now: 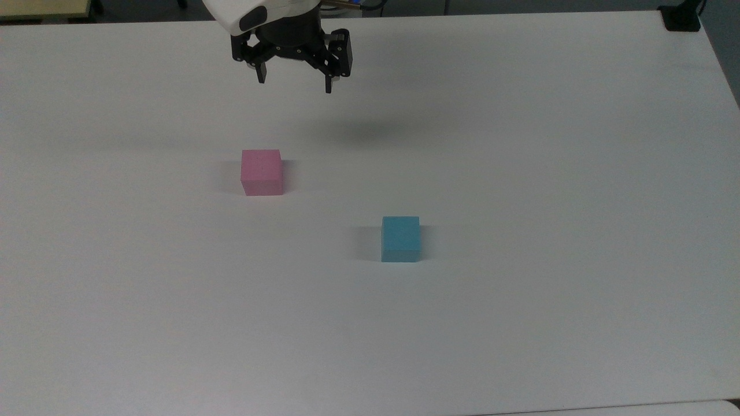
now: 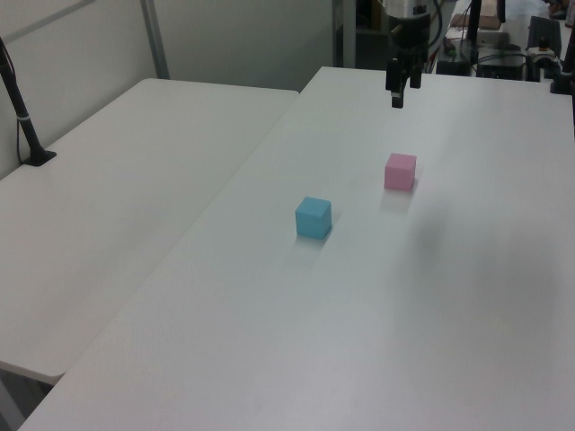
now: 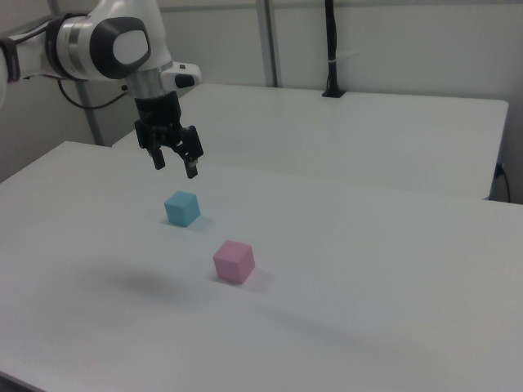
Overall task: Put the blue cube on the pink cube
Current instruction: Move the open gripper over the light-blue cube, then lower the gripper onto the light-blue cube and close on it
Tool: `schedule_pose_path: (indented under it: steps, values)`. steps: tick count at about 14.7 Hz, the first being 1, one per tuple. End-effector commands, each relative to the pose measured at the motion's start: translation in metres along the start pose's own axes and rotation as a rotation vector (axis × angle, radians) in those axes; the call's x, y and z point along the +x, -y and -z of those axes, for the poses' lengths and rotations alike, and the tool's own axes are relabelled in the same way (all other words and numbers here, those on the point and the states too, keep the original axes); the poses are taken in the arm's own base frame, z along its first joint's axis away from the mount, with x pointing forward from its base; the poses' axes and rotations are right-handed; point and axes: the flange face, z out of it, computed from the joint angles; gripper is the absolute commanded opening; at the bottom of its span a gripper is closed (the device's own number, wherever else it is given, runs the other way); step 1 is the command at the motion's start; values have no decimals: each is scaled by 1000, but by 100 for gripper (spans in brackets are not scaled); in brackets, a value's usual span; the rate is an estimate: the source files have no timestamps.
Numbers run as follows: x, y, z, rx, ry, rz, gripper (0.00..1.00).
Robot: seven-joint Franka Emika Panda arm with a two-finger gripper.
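Note:
Next, the gripper grabs the blue cube by its upright sides, which leaves its bottom free to rest on the pink cube.
The light-blue cube rests on the white table, right of centre in the top view; it also shows as the blue cube and the blue cube. The pink cube sits apart from it, up and to the top view's left, seen too as the pink cube and the pink cube. My gripper hangs open and empty high over the table's far edge, above and beyond the pink cube. The same gripper and gripper hover well off the surface.
A second white table adjoins at the left view's left, with a black post clamped on it. A dark mount sits at the top view's upper right corner. The gripper's shadow lies on the table.

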Motion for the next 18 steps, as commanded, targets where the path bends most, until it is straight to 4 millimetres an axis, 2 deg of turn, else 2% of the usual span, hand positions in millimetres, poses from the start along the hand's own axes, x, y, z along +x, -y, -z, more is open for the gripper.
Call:
schedule_pose_path:
  steps: [1,3,7,10,13,15,18]
  values:
    - [1,1,1,0,-13,22,100]
    - [6,4,-8,2,-2,22,100]
    - [35,31,-43,43,27,19,100]
    - [54,73,-71,48,-18,60,100]
    - [70,102,-94,58,-101,86,100]
    - [77,146,-119,59,-161,103,100]
    - [78,187,-151,53,-173,135,100]
